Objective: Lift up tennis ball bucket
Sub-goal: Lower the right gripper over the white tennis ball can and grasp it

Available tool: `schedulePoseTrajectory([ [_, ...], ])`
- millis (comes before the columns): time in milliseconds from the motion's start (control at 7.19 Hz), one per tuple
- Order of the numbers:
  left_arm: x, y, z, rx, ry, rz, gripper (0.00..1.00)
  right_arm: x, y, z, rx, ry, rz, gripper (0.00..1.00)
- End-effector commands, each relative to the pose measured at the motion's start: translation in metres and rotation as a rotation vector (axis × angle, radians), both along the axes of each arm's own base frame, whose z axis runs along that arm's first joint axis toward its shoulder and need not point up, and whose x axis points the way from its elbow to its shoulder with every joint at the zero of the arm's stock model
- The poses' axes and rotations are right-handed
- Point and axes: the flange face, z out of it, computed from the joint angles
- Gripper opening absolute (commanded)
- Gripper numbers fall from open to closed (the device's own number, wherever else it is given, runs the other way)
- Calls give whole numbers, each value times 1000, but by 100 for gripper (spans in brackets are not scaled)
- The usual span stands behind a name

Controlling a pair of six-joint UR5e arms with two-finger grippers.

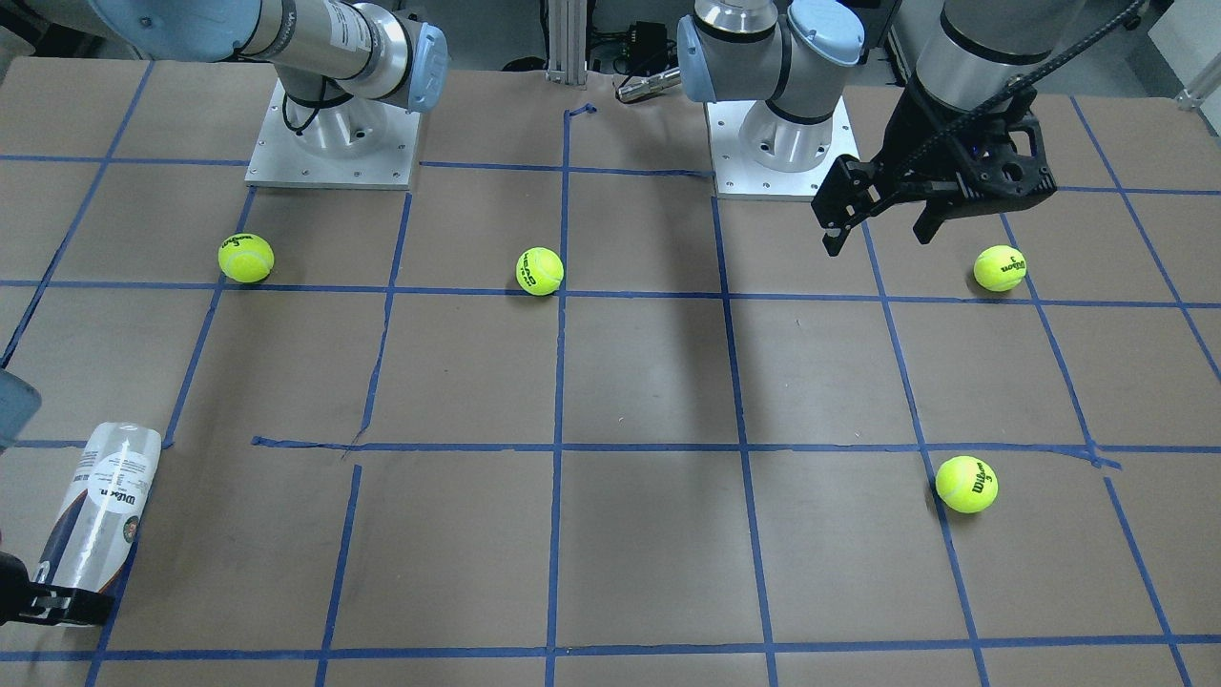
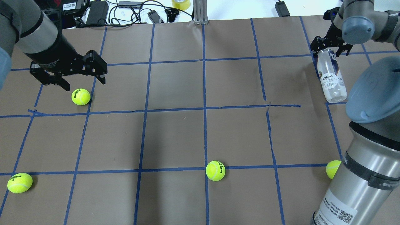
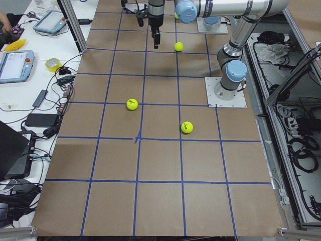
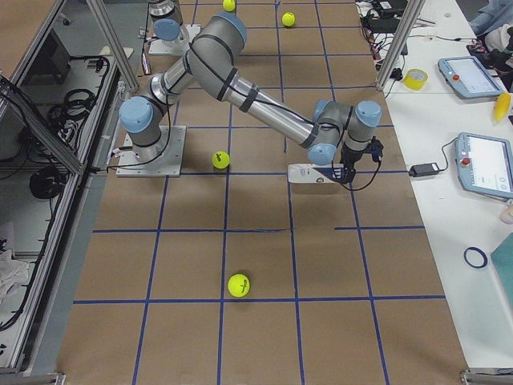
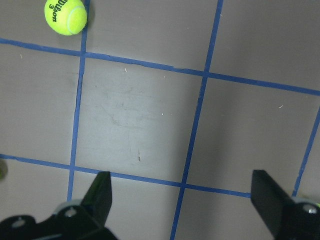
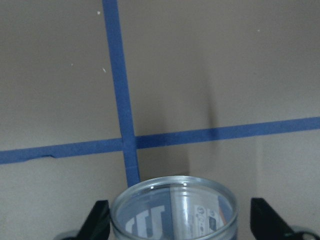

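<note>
My right gripper grabs the tennis ball bucket by its open end (image 6: 174,207) next, to lift it up.
The tennis ball bucket (image 2: 331,81) is a clear can with a white and navy Wilson label. It lies on its side at the table's far right in the top view, at the near left in the front view (image 1: 105,506) and right of centre in the right side view (image 4: 309,173). My right gripper (image 2: 329,50) is open and points down over the can's far end, one finger on each side. In the right wrist view the can's round end (image 6: 172,210) sits between the fingers, with a small gap on the view's right side. My left gripper (image 2: 84,84) is open and empty, hovering at the far left.
Several yellow-green tennis balls lie on the brown paper: one (image 2: 81,97) just below the left gripper, one (image 2: 19,182) at the near left, one (image 2: 215,170) at near centre, one (image 2: 332,168) partly behind my right arm. Cables and devices (image 2: 125,9) lie beyond the far edge.
</note>
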Motion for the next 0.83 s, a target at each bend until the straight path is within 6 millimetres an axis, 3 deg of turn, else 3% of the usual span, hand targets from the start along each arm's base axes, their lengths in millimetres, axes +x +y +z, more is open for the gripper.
schedulePoseTrajectory([
  [0,-2,1,2,-3,0,-11,100,1,3,-4,14,-7,16,91],
  [278,-2,3,4,-6,-1,-11,100,3,4,-4,17,-21,70,55],
  [417,-2,4,4,-6,-6,-10,100,3,4,4,10,-18,91,50],
  [696,-4,5,4,-6,-3,-15,100,22,13,54,7,-54,119,51],
])
